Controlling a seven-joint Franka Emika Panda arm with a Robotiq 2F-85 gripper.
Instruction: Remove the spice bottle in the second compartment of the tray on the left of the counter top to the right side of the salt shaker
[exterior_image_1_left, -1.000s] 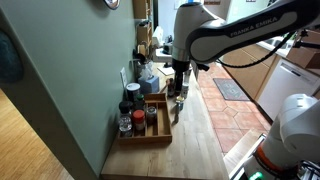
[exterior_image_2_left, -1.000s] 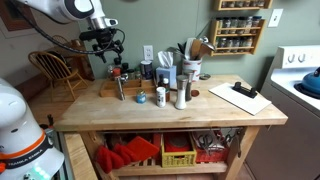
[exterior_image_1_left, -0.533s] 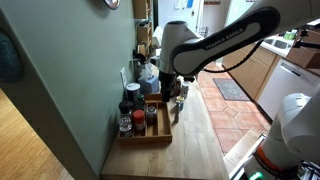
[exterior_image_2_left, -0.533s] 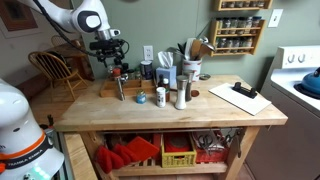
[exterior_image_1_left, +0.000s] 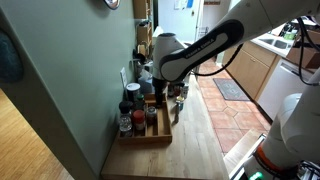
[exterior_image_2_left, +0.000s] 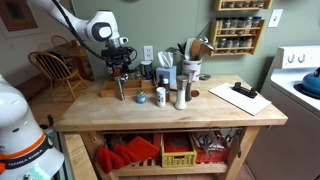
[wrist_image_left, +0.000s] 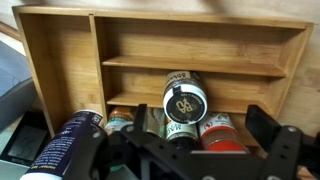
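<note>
The spice bottle (wrist_image_left: 181, 100) has to be lifted out and set upright, so the robot's gripper should next grab it from above by its dark cap, with the fingers along the tray's second compartment.
The wooden tray (wrist_image_left: 60, 60) fills the wrist view, and also shows at the counter top's (exterior_image_2_left: 200, 108) left end (exterior_image_2_left: 106, 92) and in an exterior view (exterior_image_1_left: 158, 135). The spice bottle (wrist_image_left: 181, 100), a short jar with a dark printed cap, stands in the second compartment, also seen in an exterior view (exterior_image_1_left: 151, 116). My gripper (wrist_image_left: 180, 152) is open and empty, hovering just above the tray with its fingers to either side of the jar, apart from it. It shows in both exterior views (exterior_image_1_left: 156, 97) (exterior_image_2_left: 120, 72). A tall metal shaker (exterior_image_2_left: 181, 97) stands mid-counter.
Red-capped bottles (wrist_image_left: 218, 135) and other jars (exterior_image_1_left: 126, 118) crowd the compartment beside the spice bottle. A slim mill (exterior_image_2_left: 122, 89) stands by the tray. A small blue-and-white jar (exterior_image_2_left: 141, 98), a utensil holder (exterior_image_2_left: 190, 68) and a cutting board (exterior_image_2_left: 240, 97) lie further along. A wall (exterior_image_1_left: 70, 90) runs beside the tray.
The arm has swung toward the wall over the tray and lowered, bringing the open gripper close above the jars.
</note>
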